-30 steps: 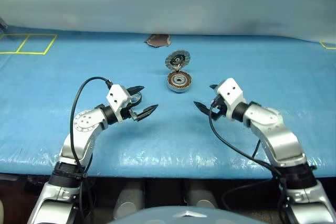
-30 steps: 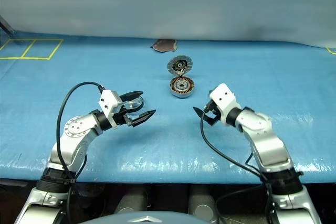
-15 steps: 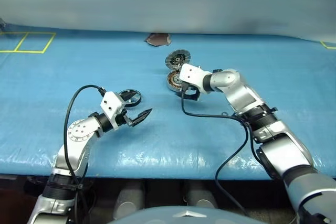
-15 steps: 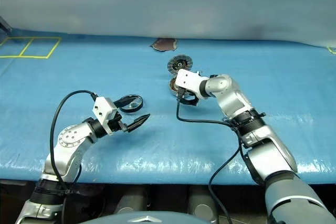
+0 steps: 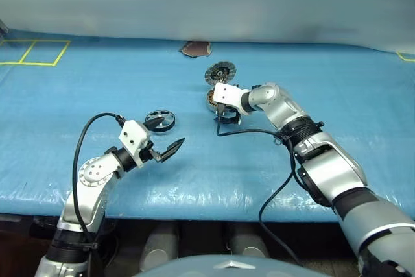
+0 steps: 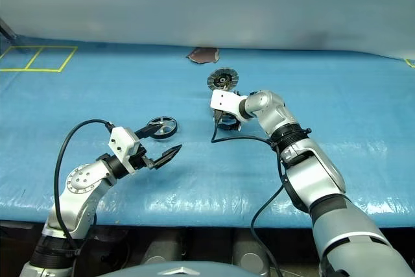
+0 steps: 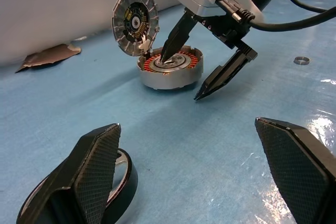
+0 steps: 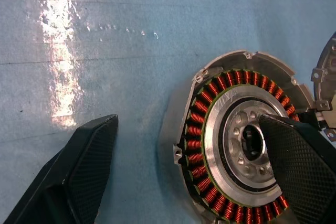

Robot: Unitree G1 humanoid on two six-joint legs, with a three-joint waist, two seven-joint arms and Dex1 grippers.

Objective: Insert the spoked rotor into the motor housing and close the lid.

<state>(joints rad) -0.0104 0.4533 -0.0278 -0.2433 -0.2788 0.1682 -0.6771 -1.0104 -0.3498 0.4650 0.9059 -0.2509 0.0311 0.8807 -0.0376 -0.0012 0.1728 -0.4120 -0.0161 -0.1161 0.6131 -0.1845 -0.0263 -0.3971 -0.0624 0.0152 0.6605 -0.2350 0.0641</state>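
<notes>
I can close my right gripper now and it would hold the housing's near side wall (image 8: 177,114), because my fingers are around it, with one over the silvery centre.
The motor housing (image 7: 169,71) lies on the blue table with its copper windings (image 8: 198,129) showing. Its lid (image 5: 219,71) stands up, hinged at the far edge, its segmented face toward me. My right gripper (image 7: 184,77) is open and angled down over the housing. One fingertip (image 7: 165,57) is at the housing's silvery centre and the other (image 7: 202,94) is outside the rim, near the table. The spoked rotor (image 5: 159,120) lies flat on the table to the left. My left gripper (image 6: 166,139) is open just in front of it, one finger (image 7: 89,171) partly hiding it.
A brown scrap (image 5: 194,48) lies at the back by the grey wall. A small metal ring (image 7: 301,60) sits on the blue table cover (image 5: 207,167) to the right of the housing. Yellow tape squares (image 5: 32,53) mark the far left. The right arm's black cable (image 5: 259,132) trails over the table.
My right arm has swung forward and left from the table's front right, and its open fingers now stand over the housing. My left gripper has drawn back slightly from the rotor.
</notes>
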